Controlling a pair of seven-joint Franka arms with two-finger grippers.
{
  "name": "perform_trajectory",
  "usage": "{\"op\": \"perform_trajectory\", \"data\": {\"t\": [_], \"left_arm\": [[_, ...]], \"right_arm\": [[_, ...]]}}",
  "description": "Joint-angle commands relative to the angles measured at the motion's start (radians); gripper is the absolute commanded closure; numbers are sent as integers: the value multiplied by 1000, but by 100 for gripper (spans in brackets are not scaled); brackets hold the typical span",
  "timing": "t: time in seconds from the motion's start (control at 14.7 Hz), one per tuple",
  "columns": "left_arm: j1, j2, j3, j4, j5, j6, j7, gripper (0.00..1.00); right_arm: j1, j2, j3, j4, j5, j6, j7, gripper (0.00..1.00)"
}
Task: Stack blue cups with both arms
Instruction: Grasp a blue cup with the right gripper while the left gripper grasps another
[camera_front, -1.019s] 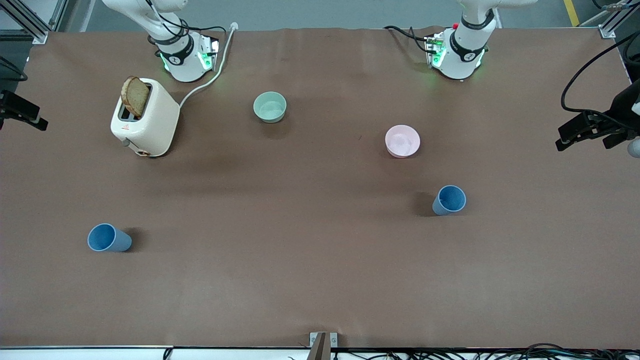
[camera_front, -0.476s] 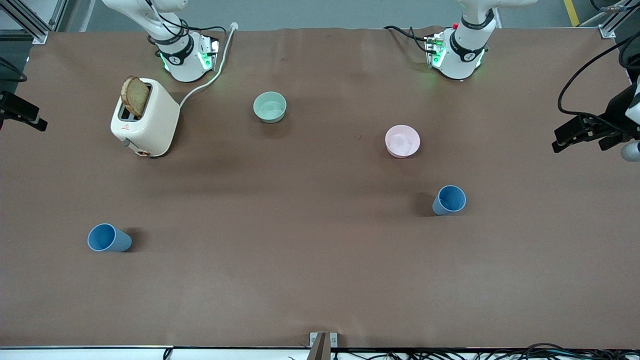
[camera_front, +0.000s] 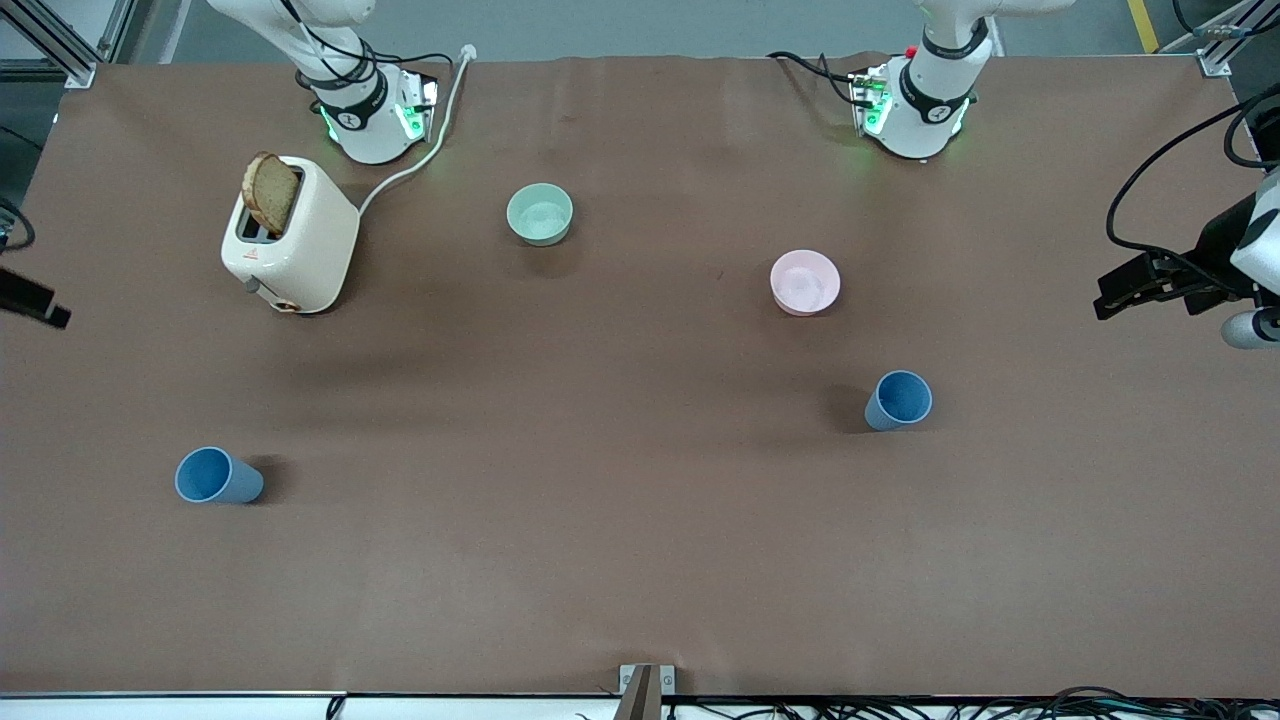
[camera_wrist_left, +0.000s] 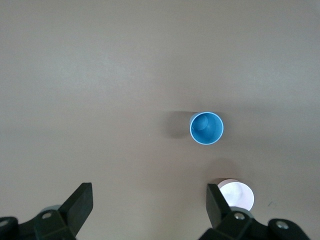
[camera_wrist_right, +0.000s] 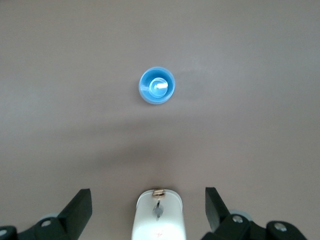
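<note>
Next, my left gripper grabs the blue cup beside the pink bowl by its rim (camera_front: 929, 401) to stack it with the other blue cup (camera_front: 220, 476).
Two blue cups stand upright and apart on the brown table. One cup (camera_front: 218, 476) is toward the right arm's end and shows in the right wrist view (camera_wrist_right: 157, 86). The other cup (camera_front: 898, 400) is toward the left arm's end and shows in the left wrist view (camera_wrist_left: 206, 128). My left gripper (camera_front: 1125, 290) hangs open and empty over the left arm's end of the table, well apart from its cup; it also shows in the left wrist view (camera_wrist_left: 148, 207). My right gripper (camera_front: 30, 300) is open and empty at the table's edge, partly out of view; it also shows in the right wrist view (camera_wrist_right: 148, 207).
A white toaster (camera_front: 292, 240) holding a bread slice (camera_front: 270, 192) stands by the right arm's base and shows in the right wrist view (camera_wrist_right: 159, 215). A mint-green bowl (camera_front: 540, 213) and a pink bowl (camera_front: 805, 281) sit nearer the bases. The pink bowl shows in the left wrist view (camera_wrist_left: 236, 195).
Both grippers have shifted along the table's ends toward the rows where the cups stand; the left one has also come slightly inward. The cups have not moved.
</note>
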Motion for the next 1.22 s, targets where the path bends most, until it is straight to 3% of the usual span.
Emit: {"op": "perform_trajectory", "data": {"t": [0.0, 0.2, 0.48, 0.82, 1.16], "left_arm": [[0, 43, 1, -3, -6, -4, 23, 0], [-12, 98, -10, -70, -6, 40, 18, 0], [-12, 183, -45, -138, -6, 161, 18, 0], [-23, 325, -68, -143, -3, 283, 18, 0], [-26, 392, -90, -219, -4, 393, 12, 0]], "right_arm": [[-57, 160, 10, 70, 48, 87, -68, 0], [-93, 263, 10, 51, 150, 188, -155, 0], [-85, 359, 14, 18, 155, 339, -165, 2], [-65, 402, 16, -123, 157, 566, -163, 8], [-64, 451, 16, -120, 193, 586, -163, 18]]}}
